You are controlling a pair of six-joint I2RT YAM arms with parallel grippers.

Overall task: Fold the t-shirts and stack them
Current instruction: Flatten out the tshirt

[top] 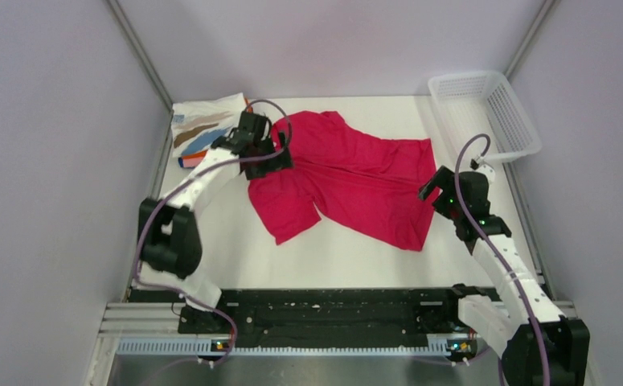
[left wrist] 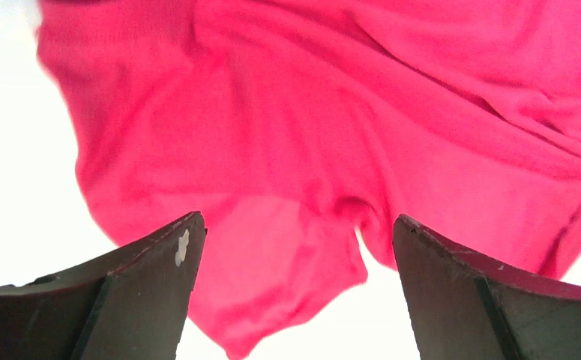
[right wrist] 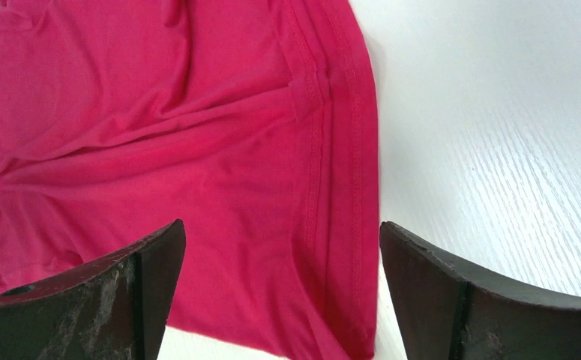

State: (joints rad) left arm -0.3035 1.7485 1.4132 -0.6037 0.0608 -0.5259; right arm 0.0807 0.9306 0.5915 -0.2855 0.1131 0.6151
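I need to grab the t-shirt's near sleeve corner [top: 279, 238] [left wrist: 240, 340] with my left gripper next, so the t-shirt spreads for folding. The hem is left to my right gripper.
A magenta-red t-shirt [top: 348, 177] lies crumpled and spread in the middle of the white table. It also fills the left wrist view [left wrist: 332, 135] and the right wrist view [right wrist: 197, 150]. My left gripper [top: 269, 157] is open and empty above the shirt's left sleeve and shoulder. My right gripper [top: 435, 186] is open and empty over the shirt's hemmed right edge [right wrist: 339, 187]. A stack of folded shirts [top: 203, 129], the top one white with tan and blue streaks, lies at the back left; orange and dark blue edges show beneath it.
A white plastic mesh basket [top: 485, 112] stands at the back right corner. Grey walls close in the table on both sides and at the back. The black rail with the arm bases [top: 324, 318] runs along the near edge.
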